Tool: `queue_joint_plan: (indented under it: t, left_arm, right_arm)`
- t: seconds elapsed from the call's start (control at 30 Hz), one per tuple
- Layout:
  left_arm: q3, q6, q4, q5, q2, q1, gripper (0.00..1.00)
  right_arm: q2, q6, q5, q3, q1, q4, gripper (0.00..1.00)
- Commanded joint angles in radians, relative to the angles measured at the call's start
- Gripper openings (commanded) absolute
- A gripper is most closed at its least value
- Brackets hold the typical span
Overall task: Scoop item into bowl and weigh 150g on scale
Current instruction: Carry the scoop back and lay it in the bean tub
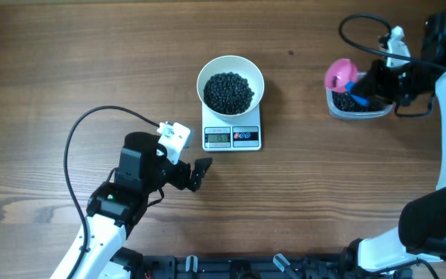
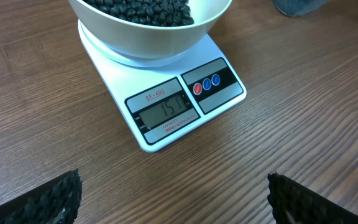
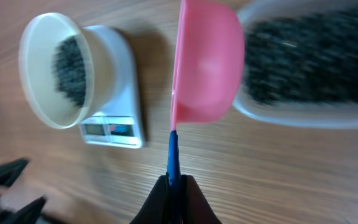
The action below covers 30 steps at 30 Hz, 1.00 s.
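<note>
The pink scoop hangs tilted at the tub's rim, beside the beans, so if I opened my right gripper now, the scoop would drop short. I should lower my right gripper about 7 cm and move it about 4 cm to the right first, then let go of the scoop.
The white bowl (image 1: 231, 81) stands on the white scale (image 1: 232, 138) and holds a pile of small black beans (image 1: 228, 91). In the left wrist view the scale (image 2: 185, 102) has a lit display with digits, and the bowl (image 2: 148, 34) sits above it. My left gripper (image 1: 198, 173) is open above the table in front of the scale, its fingers (image 2: 61, 196) wide apart with nothing between them. My right gripper (image 3: 176, 186) is shut on the blue handle of a pink scoop (image 3: 207, 62), held over the left end of a clear tub (image 1: 356, 105).
The clear plastic tub (image 3: 309, 68) at the right holds more black beans. A black cable (image 1: 91, 124) loops over the table at the left arm. Bare wooden table lies between the scale and the tub.
</note>
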State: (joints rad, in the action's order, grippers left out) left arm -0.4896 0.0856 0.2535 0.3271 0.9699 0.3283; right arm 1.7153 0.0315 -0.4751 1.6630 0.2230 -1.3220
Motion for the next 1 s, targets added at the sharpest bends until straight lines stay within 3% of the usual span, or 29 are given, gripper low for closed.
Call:
queue_joint_plan:
  t: [0.0, 0.17, 0.3, 0.4, 0.77, 0.97]
  left_arm:
    - [-0.019, 0.011, -0.002, -0.003, -0.001, 0.002, 1.00]
    - [-0.019, 0.012, -0.002, -0.003, -0.001, 0.002, 1.00]
    - [-0.019, 0.011, -0.002, -0.003, -0.001, 0.002, 1.00]
    - [-0.019, 0.012, -0.002, -0.003, -0.001, 0.002, 1.00]
    - [-0.019, 0.011, -0.002, -0.003, -0.001, 0.002, 1.00]
    - [-0.019, 0.012, -0.002, -0.003, -0.001, 0.002, 1.00]
  right_arm:
    - [-0.019, -0.165, 0.274, 0.013, 0.010, 0.000, 0.04]
    - [-0.019, -0.271, 0.518, 0.013, -0.059, 0.000, 0.04]
    - [-0.019, -0.322, 0.836, 0.013, -0.221, -0.026, 0.04]
    - [-0.018, -0.319, 0.904, 0.013, -0.258, -0.048, 0.04]
    - [-0.018, -0.328, 0.678, 0.013, -0.253, -0.014, 0.04]
    - [-0.018, -0.331, 0.266, -0.008, -0.135, 0.024, 0.04]
